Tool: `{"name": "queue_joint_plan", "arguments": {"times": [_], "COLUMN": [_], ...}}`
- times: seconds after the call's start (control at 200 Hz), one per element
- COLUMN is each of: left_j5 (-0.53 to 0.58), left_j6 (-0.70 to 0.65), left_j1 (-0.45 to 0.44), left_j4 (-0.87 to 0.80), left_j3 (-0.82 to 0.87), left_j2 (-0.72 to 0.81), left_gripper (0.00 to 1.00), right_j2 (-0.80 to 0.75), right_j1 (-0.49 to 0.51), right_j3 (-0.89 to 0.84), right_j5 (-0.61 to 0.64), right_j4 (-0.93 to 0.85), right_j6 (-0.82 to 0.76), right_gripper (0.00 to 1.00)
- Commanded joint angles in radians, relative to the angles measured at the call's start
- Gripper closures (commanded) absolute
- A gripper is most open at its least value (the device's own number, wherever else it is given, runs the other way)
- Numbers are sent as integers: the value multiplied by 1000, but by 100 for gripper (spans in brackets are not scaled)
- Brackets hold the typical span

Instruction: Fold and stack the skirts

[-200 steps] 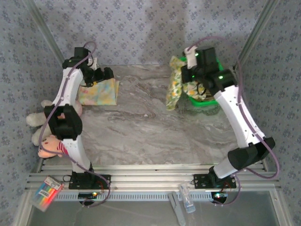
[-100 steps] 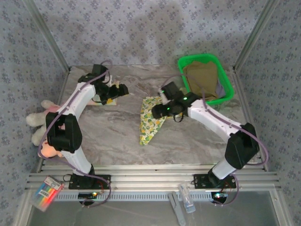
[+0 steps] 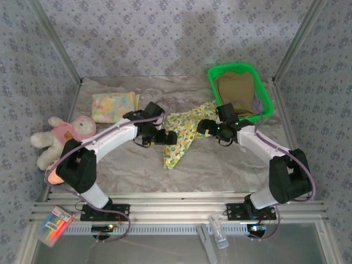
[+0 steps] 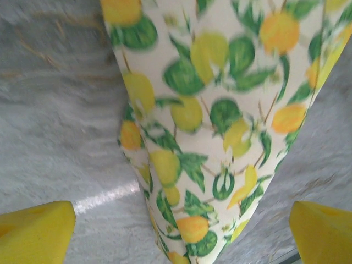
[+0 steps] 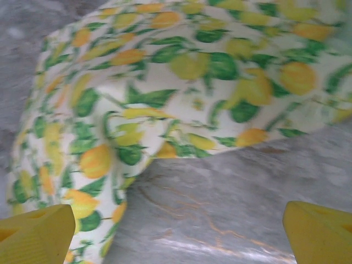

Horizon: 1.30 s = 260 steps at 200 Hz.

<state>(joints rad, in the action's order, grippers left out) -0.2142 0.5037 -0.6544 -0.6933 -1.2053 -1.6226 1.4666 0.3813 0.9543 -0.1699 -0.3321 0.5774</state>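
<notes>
The white-yellow floral skirt (image 3: 184, 135) will be spread by both grippers for folding, so my left gripper will first grab it by its narrow tapered end (image 3: 169, 163).
The white-yellow floral skirt (image 3: 184, 135) lies crumpled on the marble table (image 3: 231, 165), running from mid-table up toward the basket. My left gripper (image 3: 167, 137) is open at the skirt's left edge; in the left wrist view the skirt (image 4: 209, 110) lies just beyond the open gripper (image 4: 181, 242). My right gripper (image 3: 204, 127) is open at the skirt's right side, over the cloth (image 5: 165, 82), with nothing in the gripper (image 5: 179, 236). The pale yellow skirt (image 3: 113, 106) lies folded at the back left. An olive skirt (image 3: 235, 88) and a lavender one (image 3: 257, 104) sit in the basket.
The green basket (image 3: 267, 93) stands at the back right. A pink plush toy (image 3: 60, 135) lies at the left edge beside the left arm. A marker pack (image 3: 55, 224) and a small bottle (image 3: 219, 234) rest on the rail in front of the arm bases.
The right gripper carried the floral skirt from the basket to mid-table, opened and let it go, then drew back right. The left arm swung from the folded yellow skirt over to the floral one.
</notes>
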Motion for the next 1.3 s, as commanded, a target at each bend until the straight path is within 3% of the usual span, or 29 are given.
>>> {"name": "queue_joint_plan", "arguments": {"times": [0.0,0.145,0.305,0.38,0.455,0.555,0.6,0.655,0.745,0.894,1.114,1.294], "left_j5": [37,-19,-30,-51,-8,51,66,101,149,138,173,189], "left_j6": [37,81,129,148,146,100,66,11,-82,-232,-434,-472], "left_j1": [-35,-99,-134,-134,-130,-85,-53,-12,58,152,161,164], "left_j4": [9,100,186,250,258,181,145,86,-13,-116,-271,-375], "left_j3": [60,125,199,240,250,194,150,74,-85,-373,-769,-945], "left_j2": [10,-11,-21,-29,-33,1,36,77,114,91,-34,-84], "left_gripper": [0,1,4,23,50,89,100,100,100,100,100,100], "right_j2": [31,166,361,454,493,424,376,322,251,174,102,28], "right_j1": [25,67,145,178,200,202,192,175,135,50,-16,-31], "right_j3": [13,138,385,486,538,527,520,529,554,621,733,726], "right_j5": [-84,-13,193,238,273,247,228,208,175,92,34,42], "right_j4": [106,30,-163,-260,-308,-246,-216,-202,-197,-185,-183,-153], "right_j6": [-58,-141,-221,-235,-244,-241,-234,-229,-219,-225,-276,-267], "right_gripper": [2,3,4,11,51,79,90,100,100,100,100,100]}}
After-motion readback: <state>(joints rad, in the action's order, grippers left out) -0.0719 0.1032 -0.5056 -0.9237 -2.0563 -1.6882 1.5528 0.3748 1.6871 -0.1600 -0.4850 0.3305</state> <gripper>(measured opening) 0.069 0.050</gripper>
